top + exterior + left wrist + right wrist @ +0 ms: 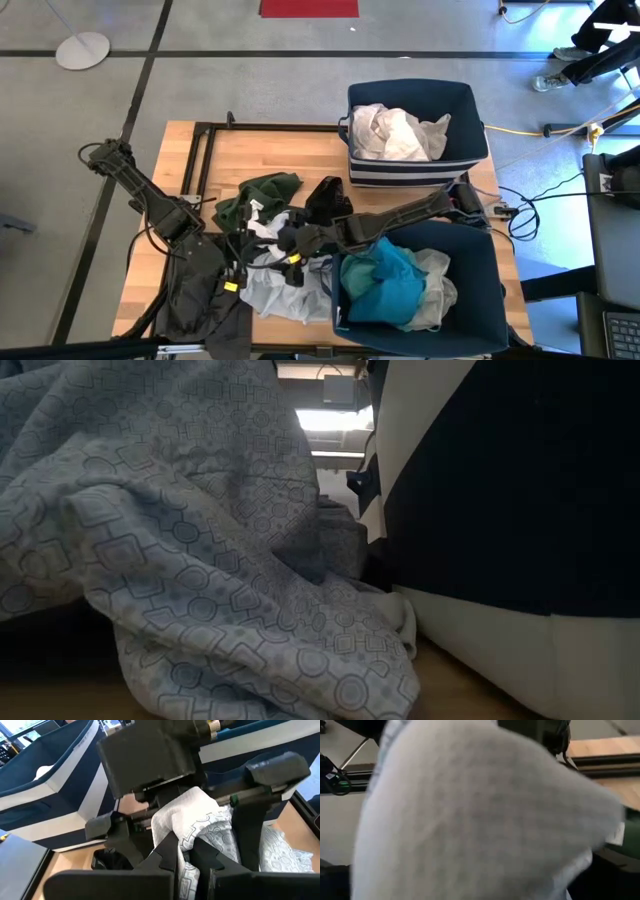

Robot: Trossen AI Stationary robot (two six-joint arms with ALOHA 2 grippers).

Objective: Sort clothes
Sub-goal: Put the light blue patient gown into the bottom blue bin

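I need to pick up the garment by its raised fold (267,228) with my right gripper next, so that the light grey patterned garment gets sorted into the bin with the blue and teal clothes.
The light grey patterned garment (272,292) is held up over the table, left of the near navy bin (470,250), and fills much of the low view (180,560). My left gripper (243,262) is shut on a bunch of it (200,815). My right gripper (287,243) reaches in from the right. Its open fingers (112,826) stand on either side of that raised bunch, and cloth covers the right wrist view (470,820). A dark green garment (265,190), a black one (325,195) and a charcoal one (200,300) lie nearby. My left gripper pinches a raised fold of the light grey garment (189,862) between its two fingers (167,857). The bunch stands up above the fingertips. The rest of the garment hangs down to the table (282,847).
The far navy bin (470,110) holds white clothes (400,132). The near bin holds turquoise and teal clothes (390,285) and shows close on the right in the low view (520,490). A black frame (200,150) lies on the table's far left part.
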